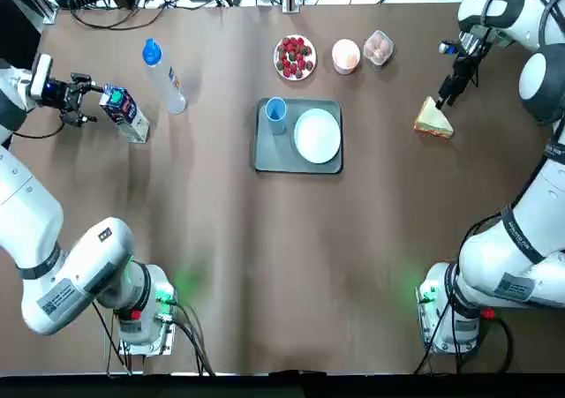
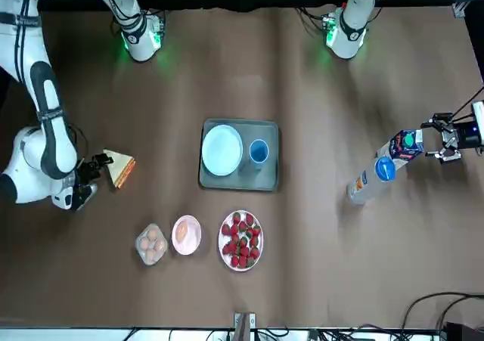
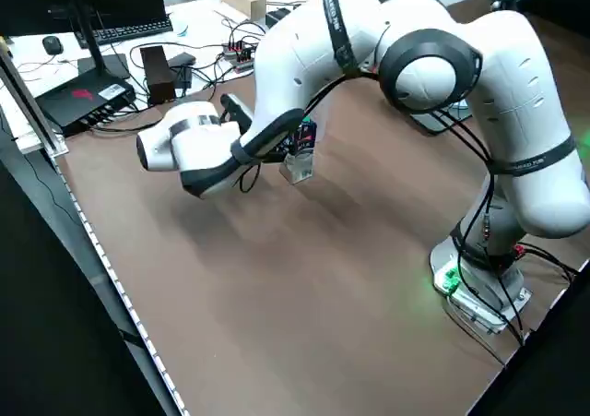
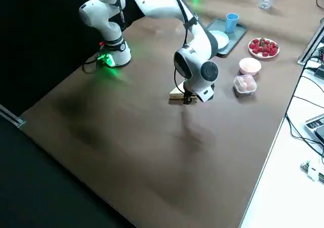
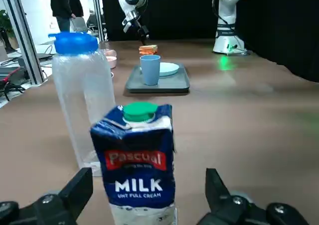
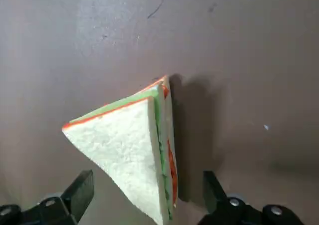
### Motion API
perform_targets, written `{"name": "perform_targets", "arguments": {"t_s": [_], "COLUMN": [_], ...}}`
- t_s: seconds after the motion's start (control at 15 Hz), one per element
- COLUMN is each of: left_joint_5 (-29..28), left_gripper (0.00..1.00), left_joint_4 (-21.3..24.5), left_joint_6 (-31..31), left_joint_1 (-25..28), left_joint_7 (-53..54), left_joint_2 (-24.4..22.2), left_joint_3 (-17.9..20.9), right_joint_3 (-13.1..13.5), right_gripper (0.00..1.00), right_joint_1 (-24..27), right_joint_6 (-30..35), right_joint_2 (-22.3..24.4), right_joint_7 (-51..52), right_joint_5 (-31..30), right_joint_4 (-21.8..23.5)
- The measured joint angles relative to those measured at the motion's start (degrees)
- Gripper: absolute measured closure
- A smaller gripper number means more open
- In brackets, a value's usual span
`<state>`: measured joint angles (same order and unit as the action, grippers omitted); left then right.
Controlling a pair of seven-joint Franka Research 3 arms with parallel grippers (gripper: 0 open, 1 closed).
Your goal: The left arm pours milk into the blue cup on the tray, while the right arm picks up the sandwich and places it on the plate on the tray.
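Next, my left gripper grabs the carton by its flat-sided lower body [image 5: 143, 212], since the carton's top slopes in crumpled folds around the green cap.
The milk [image 1: 124, 113] is a blue-and-white carton with a green cap, standing at the table's left. My left gripper [image 1: 86, 99] is level with it and open; in the left wrist view the carton [image 5: 142, 160] stands between the spread fingers [image 5: 79, 187], with gaps on both sides. The sandwich [image 1: 433, 118] lies on the table at the right. My right gripper [image 1: 447, 95] hangs open just over it, and its fingers [image 6: 82, 187] straddle the wedge [image 6: 127, 145] without touching. In the middle, the tray [image 1: 265, 155] holds the blue cup [image 1: 275, 111] and the white plate [image 1: 317, 135].
A clear bottle with a blue cap [image 1: 163, 76] stands close beside the milk, toward the tray. Behind the tray sit a dish of strawberries [image 1: 295, 56], a small pink bowl [image 1: 346, 55] and a clear box of eggs [image 1: 378, 48]. Cables line the far edge.
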<state>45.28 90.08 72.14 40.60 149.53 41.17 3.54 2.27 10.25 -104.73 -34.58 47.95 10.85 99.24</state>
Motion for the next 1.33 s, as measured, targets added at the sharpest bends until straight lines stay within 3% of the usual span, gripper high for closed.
{"name": "perform_targets", "arguments": {"t_s": [0.4, 0.53, 0.67, 1.0, 1.33], "left_joint_5": [-0.01, -0.01, 0.05, 4.27, 4.82], "left_gripper": [0.0, 0.0, 0.0, 0.0, 0.0], "left_joint_4": [-0.06, -0.11, -0.13, -0.15, -0.17], "left_joint_6": [0.33, 1.27, 1.68, 2.15, 2.39], "left_joint_1": [-0.11, -0.39, -0.56, -0.8, -1.68], "left_joint_7": [0.77, 0.77, 0.77, 0.77, 0.77], "left_joint_2": [4.17, 5.46, 6.09, 7.0, 7.91], "left_joint_3": [-0.04, -0.22, -0.3, -0.34, -0.38], "right_joint_3": [-0.56, -0.54, -0.52, -0.43, -1.0], "right_gripper": [0.04, 0.14, 0.38, 0.73, 0.76], "right_joint_1": [-0.54, -0.57, -0.53, -0.5, -3.54], "right_joint_6": [0.42, 0.65, 0.9, 1.09, 2.44], "right_joint_2": [-2.59, -3.09, -3.11, -3.0, -2.25], "right_joint_7": [0.03, 0.03, 0.02, -0.03, -6.83], "right_joint_5": [0.04, 0.06, 0.21, 0.24, 0.48], "right_joint_4": [0.34, 0.74, 0.71, 0.18, -1.3]}}
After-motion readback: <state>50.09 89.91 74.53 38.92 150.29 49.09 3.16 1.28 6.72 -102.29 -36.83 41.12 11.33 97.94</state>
